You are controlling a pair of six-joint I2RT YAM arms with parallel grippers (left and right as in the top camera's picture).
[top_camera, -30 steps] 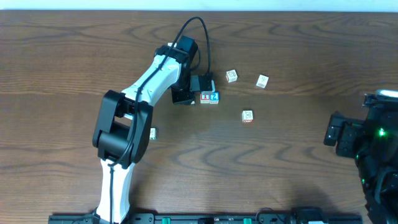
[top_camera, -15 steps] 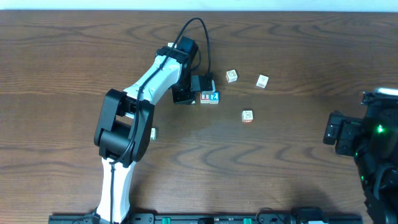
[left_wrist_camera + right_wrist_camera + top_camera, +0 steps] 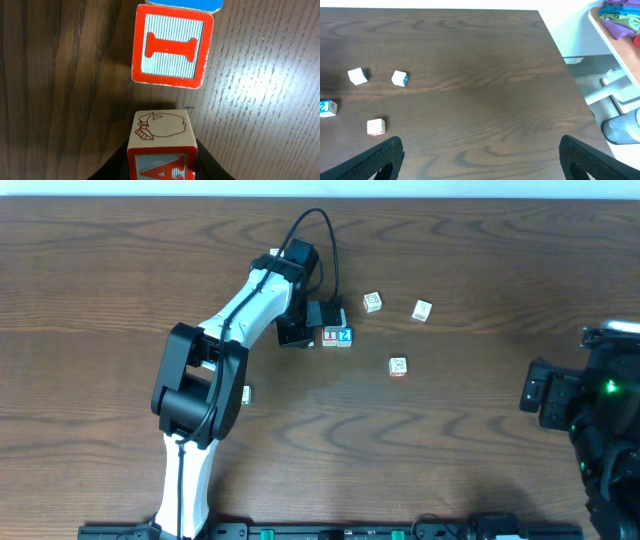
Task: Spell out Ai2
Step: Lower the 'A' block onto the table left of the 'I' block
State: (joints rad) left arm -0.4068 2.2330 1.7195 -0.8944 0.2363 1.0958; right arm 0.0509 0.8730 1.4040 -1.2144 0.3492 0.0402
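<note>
The A block is beside the red I block (image 3: 172, 45) and would lie on flat, empty table, so the left gripper needs to let go of the A block.
In the left wrist view my left gripper (image 3: 162, 167) is shut on the A block (image 3: 161, 135), a white block with a red A and a red line drawing on its side. It sits just short of the red I block (image 3: 172, 45), with a small gap between them. A blue block edge (image 3: 186, 4) lies beyond the I. In the overhead view the I block (image 3: 330, 336) and the blue 2 block (image 3: 345, 336) stand side by side, with my left gripper (image 3: 300, 333) at their left. My right gripper (image 3: 482, 162) is open and empty at the far right.
Three loose blocks lie right of the row (image 3: 373, 301), (image 3: 422, 310), (image 3: 398, 367); they also show in the right wrist view (image 3: 357, 75), (image 3: 399, 78), (image 3: 376, 127). A small block (image 3: 246, 394) lies beside the left arm. The table's right edge (image 3: 555, 45) is near.
</note>
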